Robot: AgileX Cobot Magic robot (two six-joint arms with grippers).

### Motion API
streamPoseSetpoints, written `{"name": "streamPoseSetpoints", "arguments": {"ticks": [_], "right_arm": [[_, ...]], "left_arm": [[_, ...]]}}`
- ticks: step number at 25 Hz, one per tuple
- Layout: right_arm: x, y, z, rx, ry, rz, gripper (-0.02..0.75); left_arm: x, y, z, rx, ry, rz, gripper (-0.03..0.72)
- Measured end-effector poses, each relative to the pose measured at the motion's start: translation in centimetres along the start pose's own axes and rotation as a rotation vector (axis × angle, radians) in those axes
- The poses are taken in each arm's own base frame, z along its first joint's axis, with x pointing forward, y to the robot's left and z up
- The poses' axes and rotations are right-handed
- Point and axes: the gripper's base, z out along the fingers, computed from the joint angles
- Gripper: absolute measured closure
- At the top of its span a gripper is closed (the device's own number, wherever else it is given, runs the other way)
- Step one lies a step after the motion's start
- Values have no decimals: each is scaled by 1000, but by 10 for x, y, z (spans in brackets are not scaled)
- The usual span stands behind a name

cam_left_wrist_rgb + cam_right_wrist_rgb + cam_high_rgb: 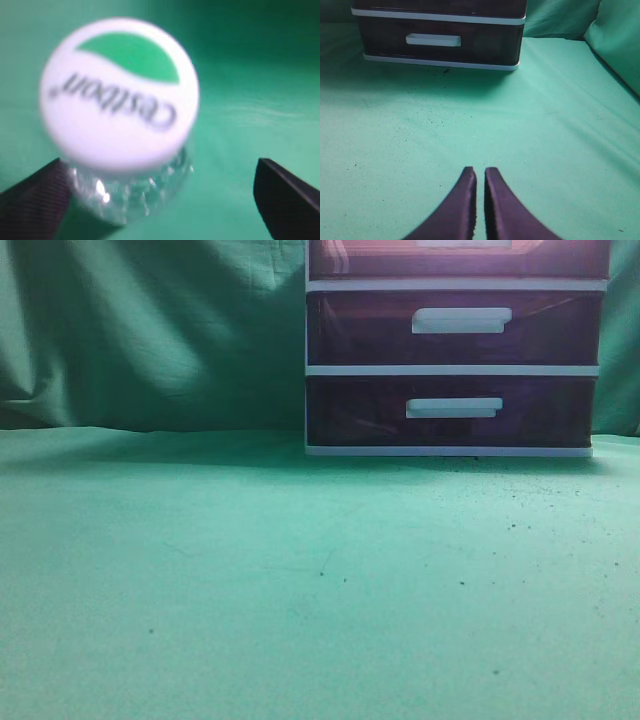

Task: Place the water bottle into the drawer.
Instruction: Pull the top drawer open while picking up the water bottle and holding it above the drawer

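Note:
My left gripper needs to go about 3 cm across, toward the bottle, and about 2 cm down before it closes on the bottle's clear body. My fingers are not yet centered on the bottle's clear body in the left wrist view.
The water bottle (120, 95) fills the left wrist view from above: a white cap with a green patch and blurred lettering over a clear, ribbed body, standing on the green cloth. My left gripper (159, 165) is open, with its dark fingers on either side of the bottle, the left finger close to it. The drawer (460, 258), dark purple-red with a white handle, shows only as a strip at the top of the exterior view and looks closed. My right gripper (479, 172) is shut and empty over the cloth, well in front of the unit. Neither gripper nor the bottle shows in the exterior view.
The white-framed drawer unit (455, 370) stands at the back right with two lower closed drawers (455, 330); the lowest one also shows in the right wrist view (440, 40). Green cloth (250, 580) covers the table and hangs as a backdrop.

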Motion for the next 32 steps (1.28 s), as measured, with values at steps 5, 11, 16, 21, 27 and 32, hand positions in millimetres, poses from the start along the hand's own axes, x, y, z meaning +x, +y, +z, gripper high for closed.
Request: {"name": "streamPoseSetpoints", "arguments": {"ticks": [5, 11, 16, 21, 27, 32], "right_arm": [[0, 0, 0, 0, 0, 0, 691], [0, 0, 0, 0, 0, 0, 691], [0, 0, 0, 0, 0, 0, 691], [0, 0, 0, 0, 0, 0, 691], [0, 0, 0, 0, 0, 0, 691], [0, 0, 0, 0, 0, 0, 691]], "left_arm": [[-3, 1, 23, -11, 3, 16, 48], [-3, 2, 37, -17, 8, 44, 230], [-4, 2, 38, -19, -9, 64, 338], [-4, 2, 38, -19, -10, 66, 384], [-19, -5, 6, 2, -82, 76, 384], [-43, -36, -42, 99, -99, 146, 384]]}}
